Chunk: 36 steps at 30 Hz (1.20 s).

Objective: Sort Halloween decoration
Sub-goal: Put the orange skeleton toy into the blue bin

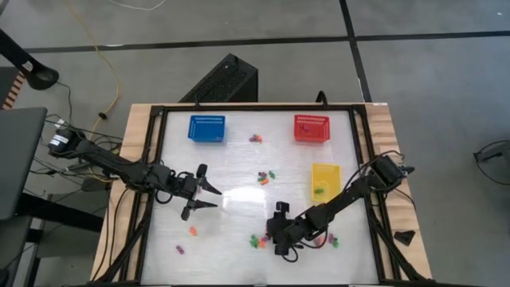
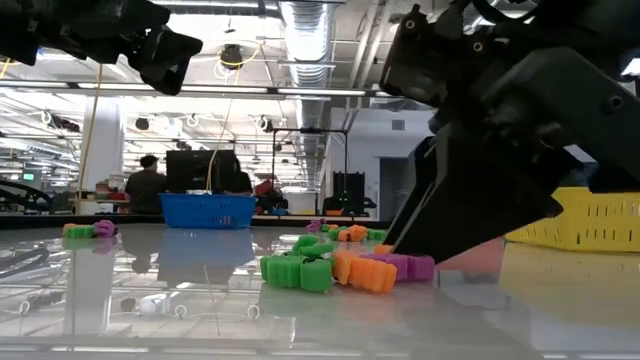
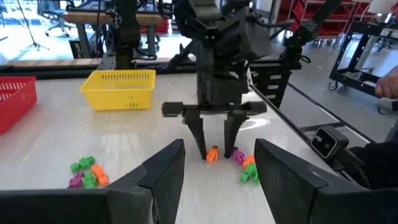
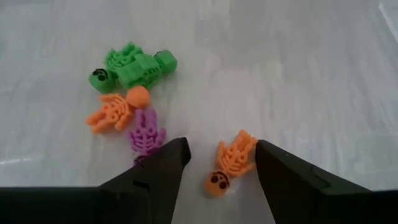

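Note:
My right fingers are on either side of the orange skeleton in the right wrist view, so my right gripper should close. Closing now would hold it.
The Halloween decorations are tiny orange, purple and green skeleton trinkets lying flat on the white table. My right gripper (image 4: 217,155) is open and points down near the table's near edge. Its fingers stand on either side of one orange skeleton (image 4: 231,163), without plainly touching it. The left wrist view shows the same orange skeleton (image 3: 212,154) between those fingers. A green, an orange and a purple trinket (image 4: 134,65) lie just beyond it. My left gripper (image 1: 209,193) is open above the table's left middle, facing the right gripper (image 1: 271,233).
A blue basket (image 1: 206,127) and a red basket (image 1: 311,127) stand by the far edge. A yellow basket (image 1: 324,180) on the right holds one green trinket. Loose trinkets lie at mid-table (image 1: 264,177), near the far edge (image 1: 255,139) and at the near left (image 1: 192,231).

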Tool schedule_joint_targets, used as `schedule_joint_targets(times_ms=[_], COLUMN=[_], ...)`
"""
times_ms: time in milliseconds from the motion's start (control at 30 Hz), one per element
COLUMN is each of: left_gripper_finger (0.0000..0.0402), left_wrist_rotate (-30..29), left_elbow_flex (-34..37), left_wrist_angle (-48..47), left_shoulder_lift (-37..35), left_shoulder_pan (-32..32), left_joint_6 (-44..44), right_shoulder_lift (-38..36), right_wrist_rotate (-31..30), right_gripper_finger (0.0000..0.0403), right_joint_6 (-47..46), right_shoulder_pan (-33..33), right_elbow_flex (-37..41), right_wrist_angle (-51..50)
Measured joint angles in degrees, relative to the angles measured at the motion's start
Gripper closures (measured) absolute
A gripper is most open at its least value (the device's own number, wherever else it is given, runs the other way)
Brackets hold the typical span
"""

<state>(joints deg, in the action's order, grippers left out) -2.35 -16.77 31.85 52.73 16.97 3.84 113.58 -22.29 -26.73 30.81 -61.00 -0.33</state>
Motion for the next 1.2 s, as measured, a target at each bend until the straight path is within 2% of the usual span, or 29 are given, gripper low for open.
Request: schedule_joint_targets(times_ms=[100,333,433,600,700,833,900,967,1033,1133,1200], left_gripper_finger=[0.0219,0.0219,0.0219,0.0219,0.0219,0.0219,0.0219,0.0219,0.0219,0.0219,0.0219], left_wrist_rotate=[0.0,0.0,0.0,0.0,0.0,0.0,-0.6,-2.0,-3.6,-5.6,-6.2], left_elbow_flex=[0.0,0.0,0.0,0.0,0.0,0.0,0.0,0.0,0.0,0.0,0.0], left_wrist_angle=[-0.1,-0.4,-0.4,-0.4,-0.5,-1.3,-2.1,-4.0,-6.0,-7.8,-8.2], left_shoulder_lift=[0.0,0.0,0.0,0.0,0.0,0.0,0.0,0.0,0.0,0.0,0.0], left_shoulder_pan=[0.0,0.0,0.0,0.0,0.0,0.0,0.0,0.0,0.0,0.0,0.0], left_joint_6=[0.1,0.2,0.2,0.3,0.3,0.3,0.3,0.7,1.8,2.9,3.0], right_shoulder_lift=[0.7,-0.3,-2.2,-6.9,-10.4,-13.1,-14.2,-14.7,-13.6,-9.2,-5.0], right_wrist_rotate=[-0.2,-0.4,-0.2,0.1,-3.1,-5.5,-5.6,-3.0,4.2,14.7,17.9], right_gripper_finger=[0.0199,0.0299,0.0329,0.0333,0.0325,0.0323,0.0323,0.0323,0.0322,0.0322,0.0322], right_joint_6=[-0.1,0.1,1.3,8.6,16.2,30.4,36.9,42.7,46.1,45.5,43.2], right_shoulder_pan=[0.1,0.2,-0.2,-1.9,-4.2,-9.8,-13.8,-18.4,-23.5,-30.7,-34.8], right_elbow_flex=[-0.1,0.0,0.1,0.5,0.2,0.3,0.3,0.1,-0.7,-5.7,-10.9], right_wrist_angle=[-0.6,-2.1,-2.6,-3.0,0.5,8.7,16.6,24.1,30.5,32.2,31.5])
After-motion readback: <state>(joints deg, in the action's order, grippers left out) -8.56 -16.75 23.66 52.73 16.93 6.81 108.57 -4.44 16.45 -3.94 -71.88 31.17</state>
